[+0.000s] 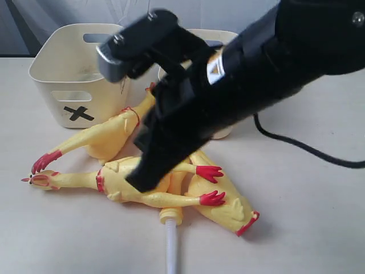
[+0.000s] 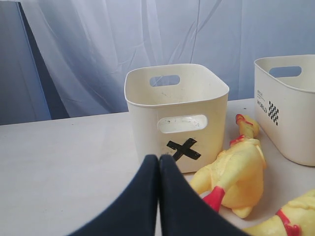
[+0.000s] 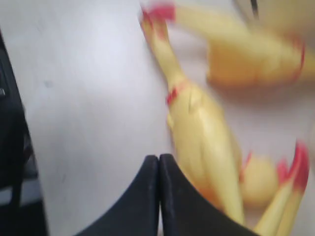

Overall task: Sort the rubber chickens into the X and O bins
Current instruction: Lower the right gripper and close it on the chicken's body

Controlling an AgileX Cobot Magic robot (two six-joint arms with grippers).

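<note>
The right gripper grips the chicken by its plump body (image 1: 128, 180) next, so that the rubber chicken's red feet (image 1: 211, 198) stay free to drop into a bin.
Three yellow rubber chickens lie in a heap in front of the bins. One (image 1: 117, 184) points its head left. A second (image 1: 111, 137) slants up toward the X bin (image 1: 71, 80). A third (image 1: 228, 204) lies lower right. The other cream bin (image 1: 202, 35) is mostly hidden behind my right arm, but part of it shows in the left wrist view. My right gripper (image 1: 138, 182) hangs shut and empty high above the heap, beside a blurred chicken (image 3: 199, 128) in its wrist view (image 3: 158, 157). My left gripper (image 2: 158, 157) is shut and empty, low before the X bin (image 2: 177, 110) and a chicken (image 2: 238, 169).
The second bin (image 2: 290, 108) carries a small printed label and checker patch on its side. A white rod-like piece (image 1: 171, 245) pokes out from under the heap toward the front edge. A black cable (image 1: 308, 149) hangs from my right arm above the table at right. A pale curtain hangs behind.
</note>
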